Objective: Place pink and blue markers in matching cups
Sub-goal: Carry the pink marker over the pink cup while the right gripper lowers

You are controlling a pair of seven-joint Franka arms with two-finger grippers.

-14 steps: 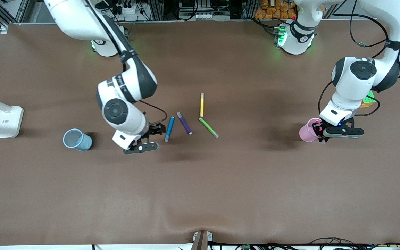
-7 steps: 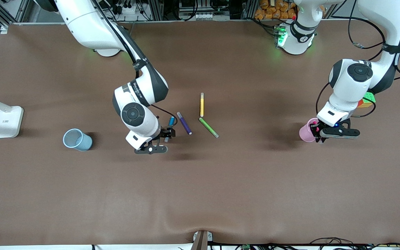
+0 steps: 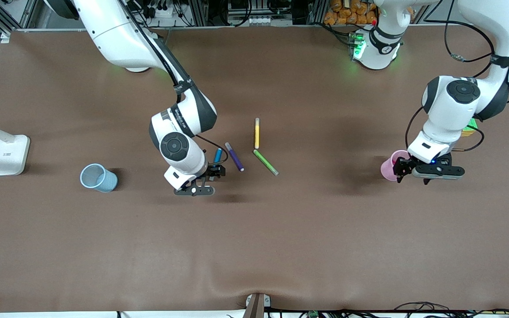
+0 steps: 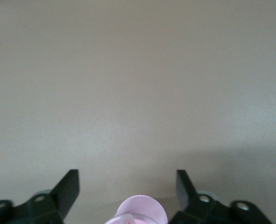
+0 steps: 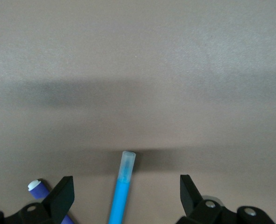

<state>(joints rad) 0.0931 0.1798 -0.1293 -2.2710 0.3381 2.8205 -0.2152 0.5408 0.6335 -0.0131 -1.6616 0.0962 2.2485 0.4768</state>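
Next, my right gripper grabs the blue marker by its body (image 3: 217, 156) beside the cap and places the marker in the light blue cup (image 3: 98, 178).
The blue marker (image 3: 218, 154) lies on the table, its grey end (image 5: 127, 161) pointing toward the front camera. My right gripper (image 3: 212, 173) is open just above it, and in the right wrist view the marker (image 5: 120, 196) runs between the open fingers of that gripper (image 5: 126, 182). The light blue cup (image 3: 98, 178) stands toward the right arm's end. My left gripper (image 3: 401, 169) is open and empty over the pale pink cup (image 3: 388, 166); the cup's rim (image 4: 140, 212) shows between the fingers of that gripper (image 4: 127, 179). The pink marker is not clearly seen.
A purple marker (image 3: 234, 157), a green marker (image 3: 265, 162) and a yellow marker (image 3: 257, 132) lie beside the blue one. A white lamp base (image 3: 9, 154) stands at the right arm's end. A coloured cube (image 3: 469, 126) sits under the left arm.
My right gripper has moved toward the left arm's end and now sits over the blue marker. My left gripper has shifted a little at the pink cup.
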